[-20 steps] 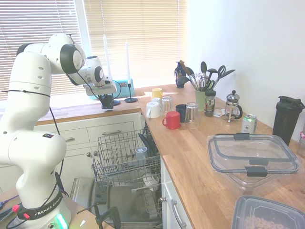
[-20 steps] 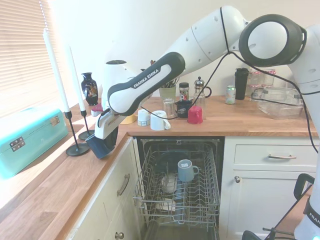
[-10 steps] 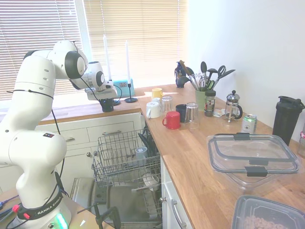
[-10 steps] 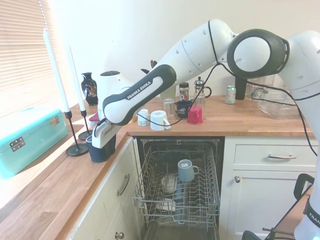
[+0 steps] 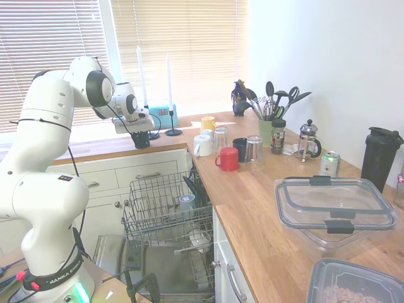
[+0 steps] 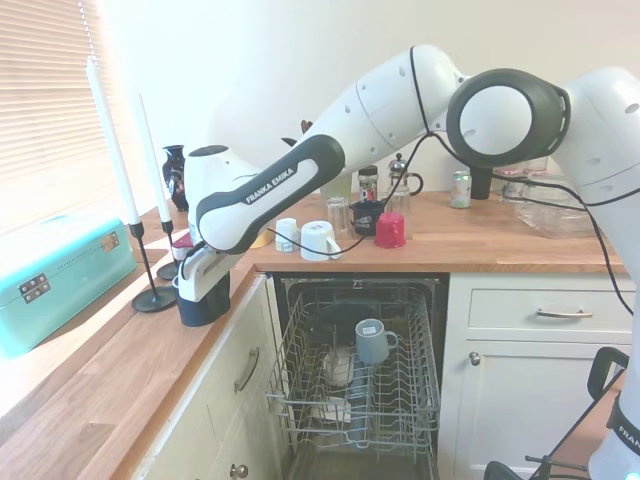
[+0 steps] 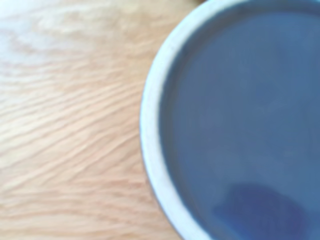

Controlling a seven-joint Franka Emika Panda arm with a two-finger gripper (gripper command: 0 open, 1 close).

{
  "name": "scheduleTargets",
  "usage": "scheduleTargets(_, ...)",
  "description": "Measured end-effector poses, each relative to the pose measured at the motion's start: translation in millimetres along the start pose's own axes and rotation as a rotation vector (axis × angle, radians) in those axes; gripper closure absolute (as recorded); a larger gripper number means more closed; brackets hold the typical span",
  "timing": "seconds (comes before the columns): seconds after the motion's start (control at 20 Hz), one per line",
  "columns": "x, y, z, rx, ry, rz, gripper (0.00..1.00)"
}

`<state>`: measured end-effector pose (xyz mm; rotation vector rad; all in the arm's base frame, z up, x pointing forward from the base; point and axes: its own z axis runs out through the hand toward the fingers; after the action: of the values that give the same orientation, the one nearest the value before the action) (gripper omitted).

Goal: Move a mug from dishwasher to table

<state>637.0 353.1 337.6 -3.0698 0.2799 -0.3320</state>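
I need to let go of the dark navy mug [image 6: 205, 307] with my gripper, because the mug has its mouth on the wooden table and would stay standing.
The dark navy mug [image 6: 205, 307] stands upside down on the wooden worktop [image 6: 110, 380], at its edge beside the candlesticks. My gripper [image 6: 198, 287] reaches down over its upturned base and is shut on the mug [image 5: 141, 141]. In the wrist view the mug's pale foot ring and bluish underside [image 7: 240, 125] fill most of the picture, over wood grain [image 7: 70, 125]. The dishwasher [image 6: 360, 385] is open under the worktop with its wire rack [image 5: 165, 203] pulled out, to the right of the mug.
Two black candlesticks [image 6: 153, 296] and a teal box [image 6: 50, 280] stand just behind the mug. A pale blue-grey mug [image 6: 371, 341] sits in the rack. A red mug [image 6: 390, 231], white mugs [image 6: 318, 241] and glasses cluster at the worktop corner.
The gripper came down and slightly left with the mug. The mug went from tilted above the worktop to upside down on it.
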Motion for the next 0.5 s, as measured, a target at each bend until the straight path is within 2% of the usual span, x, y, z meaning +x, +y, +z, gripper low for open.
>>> scheduleTargets(0.5, -1.7, -2.0, -1.1, -0.001, -0.009, 0.001, 0.00)
